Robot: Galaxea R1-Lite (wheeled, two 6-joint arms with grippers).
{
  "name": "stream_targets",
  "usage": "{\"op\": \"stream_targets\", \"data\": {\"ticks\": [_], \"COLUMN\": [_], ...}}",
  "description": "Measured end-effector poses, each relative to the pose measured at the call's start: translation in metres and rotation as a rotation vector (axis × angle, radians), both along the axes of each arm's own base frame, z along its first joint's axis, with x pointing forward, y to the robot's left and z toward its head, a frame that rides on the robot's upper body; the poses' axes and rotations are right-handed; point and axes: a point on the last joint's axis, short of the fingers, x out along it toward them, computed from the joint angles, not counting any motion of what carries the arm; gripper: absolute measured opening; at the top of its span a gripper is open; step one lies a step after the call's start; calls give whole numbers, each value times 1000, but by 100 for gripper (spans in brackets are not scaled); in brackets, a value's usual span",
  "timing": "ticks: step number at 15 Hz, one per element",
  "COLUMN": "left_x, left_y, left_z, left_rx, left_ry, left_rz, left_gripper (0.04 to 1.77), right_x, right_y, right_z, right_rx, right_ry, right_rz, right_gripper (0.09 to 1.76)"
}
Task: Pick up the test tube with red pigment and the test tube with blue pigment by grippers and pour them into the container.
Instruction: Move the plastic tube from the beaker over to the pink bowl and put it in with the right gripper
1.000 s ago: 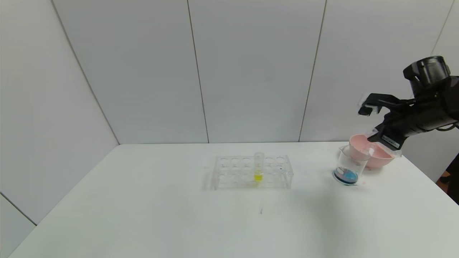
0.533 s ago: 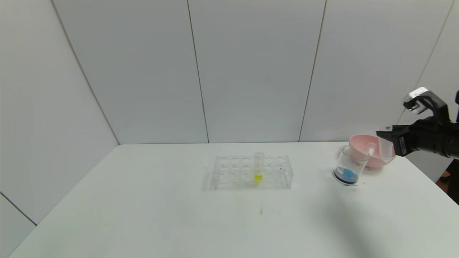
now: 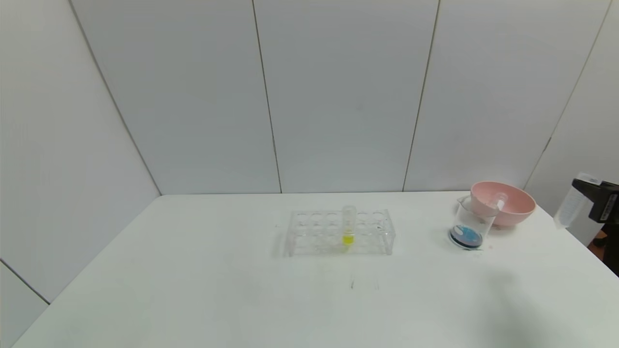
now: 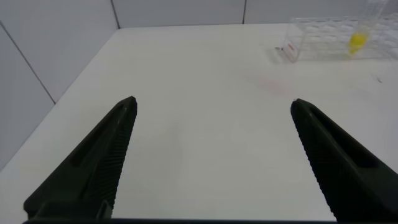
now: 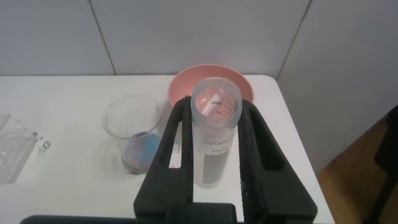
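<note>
My right gripper should wait to open, because the tube's lower end (image 3: 561, 221) hangs outside the rim of the pink bowl (image 3: 534, 204) and the tube would miss now. I should first move it about 16 cm toward the pink bowl and lower it about 5 cm, then let go of the tube.
My right gripper (image 3: 596, 199) (image 5: 214, 107) is at the far right, above the table just inside its right edge, shut on a clear graduated test tube (image 3: 567, 209) (image 5: 214, 146). That tube stands nearly upright with no liquid showing in it. The container (image 3: 468, 223) (image 5: 134, 132), a clear beaker, stands near the table's back right with blue and reddish liquid at its bottom. A second clear tube (image 3: 498, 199) lies in the pink bowl. I cannot tell which tube held red pigment and which blue. My left gripper (image 4: 213, 106) hangs open over bare table on the left.
A pink bowl (image 3: 520, 209) (image 5: 180, 84) stands right behind the beaker. A clear rack (image 3: 338, 233) (image 4: 323, 37) in mid-table holds one tube with yellow liquid (image 3: 348, 228) (image 4: 357, 40). The table's right edge (image 3: 587, 251) runs close to the right gripper.
My right gripper has swung from above the beaker and bowl rightward toward the table's right edge, bringing the held tube from tilted to nearly upright. Nothing else moved.
</note>
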Motion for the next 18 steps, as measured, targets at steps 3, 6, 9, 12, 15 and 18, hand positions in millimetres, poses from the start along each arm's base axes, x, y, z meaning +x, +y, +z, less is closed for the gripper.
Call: {"op": "stream_targets", "data": {"ticks": [3, 6, 9, 12, 15, 18], "left_x": [0, 0, 0, 0, 0, 0], "left_y": [0, 0, 0, 0, 0, 0], "left_z": [0, 0, 0, 0, 0, 0], "left_rx": [0, 0, 0, 0, 0, 0], "left_ry": [0, 0, 0, 0, 0, 0], "left_rz": [0, 0, 0, 0, 0, 0], "left_gripper": [176, 176, 176, 176, 176, 176], "right_x": [-9, -8, 6, 36, 75, 111], "right_y": [-6, -7, -7, -3, 3, 8], "right_z": [-6, -10, -15, -18, -20, -30], "right_rx": [1, 4, 9, -4, -22, -30], "right_ry": [-5, 7, 27, 29, -22, -43], "right_rz": [-35, -38, -34, -83, -106, -131], "right_gripper": [49, 49, 49, 49, 49, 49]}}
